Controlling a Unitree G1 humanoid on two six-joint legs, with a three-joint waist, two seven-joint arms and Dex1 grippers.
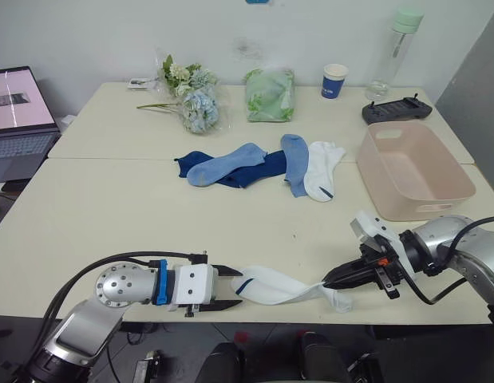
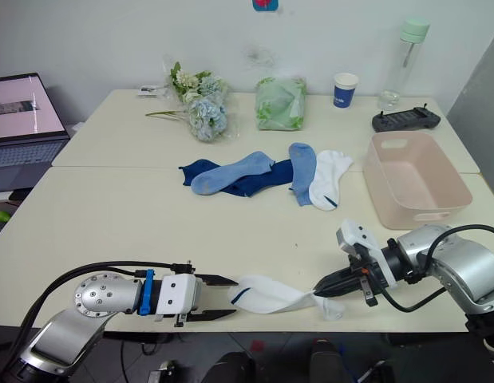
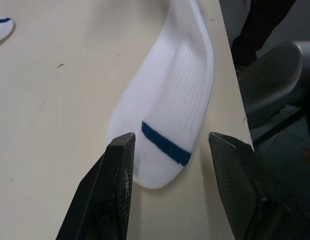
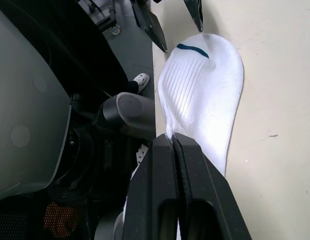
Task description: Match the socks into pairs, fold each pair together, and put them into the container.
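Observation:
The white sock needs to be matched with its twin point(image 1: 319, 171) for folding, so I should grab it next by its navy-striped end point(image 1: 245, 286) with my left gripper.
A white sock point(image 1: 278, 286) with a navy stripe lies stretched along the table's near edge. My right gripper point(image 1: 330, 280) is shut on its right end, pinching the fabric point(image 4: 171, 136). My left gripper point(image 1: 237, 288) is open at the sock's striped left end point(image 3: 165, 142), one finger on either side, not gripping. Farther back in the middle lie two dark navy socks point(image 1: 254, 169), two light blue socks point(image 1: 227, 164) point(image 1: 295, 160) and another white sock point(image 1: 322, 169). The pale pink container point(image 1: 412, 167) stands at the right with nothing visible inside.
A laptop point(image 1: 19, 120) is at the far left. A flower bunch point(image 1: 191, 94), green bag point(image 1: 270, 93), blue paper cup point(image 1: 334, 80), clear bottle point(image 1: 394, 49) and black controller point(image 1: 396, 108) line the table's far side. A seam point(image 1: 111, 158) runs across the tabletop.

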